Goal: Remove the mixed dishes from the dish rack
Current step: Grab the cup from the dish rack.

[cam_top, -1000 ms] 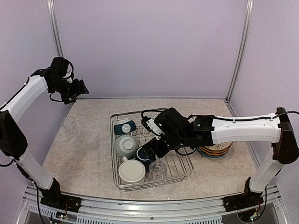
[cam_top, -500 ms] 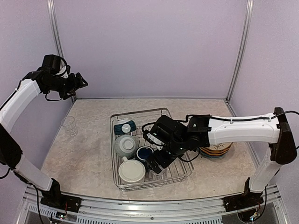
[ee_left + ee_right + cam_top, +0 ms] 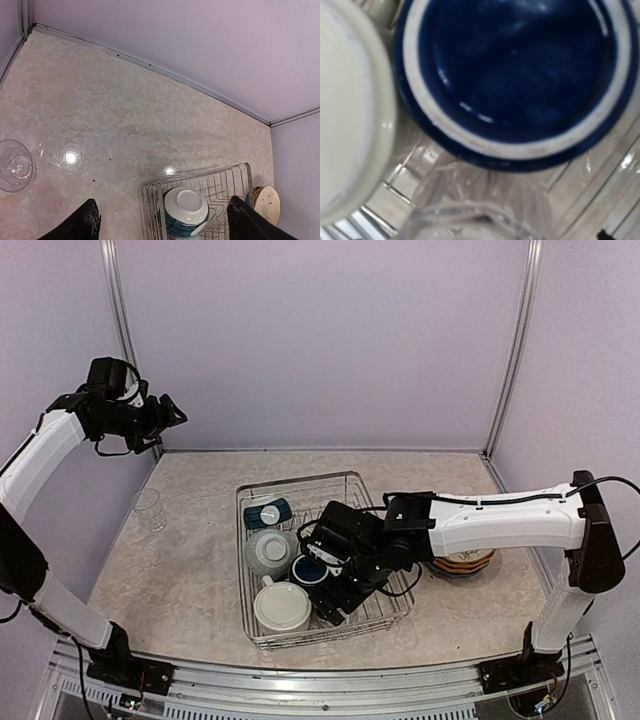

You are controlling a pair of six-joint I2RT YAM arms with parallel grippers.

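Observation:
The body of the clear glass tumbler (image 3: 470,215) is between the open fingers and closing now would catch the tumbler, so my right gripper closes on it next.
The dish rack (image 3: 298,481) stands mid-table. It holds a small teal bowl (image 3: 268,512) upside down, a pale mug (image 3: 269,551), a cream mug (image 3: 282,607) and a navy mug (image 3: 308,569). My right gripper (image 3: 335,603) is low in the rack's front part, over a clear glass tumbler (image 3: 470,215) that the arm hides from above. The right wrist view shows the navy mug (image 3: 520,75) and cream mug (image 3: 345,110) very close; the fingers are almost out of frame and look open. My left gripper (image 3: 173,418) is open and empty, high at the back left.
A second clear tumbler (image 3: 148,508) stands on the table left of the rack and shows in the left wrist view (image 3: 15,165). Stacked plates (image 3: 462,563) lie right of the rack, partly behind my right arm. Walls close the back and sides.
My right gripper moved forward and down from beside the navy mug onto the tumbler at the rack's front. My left arm rose a little.

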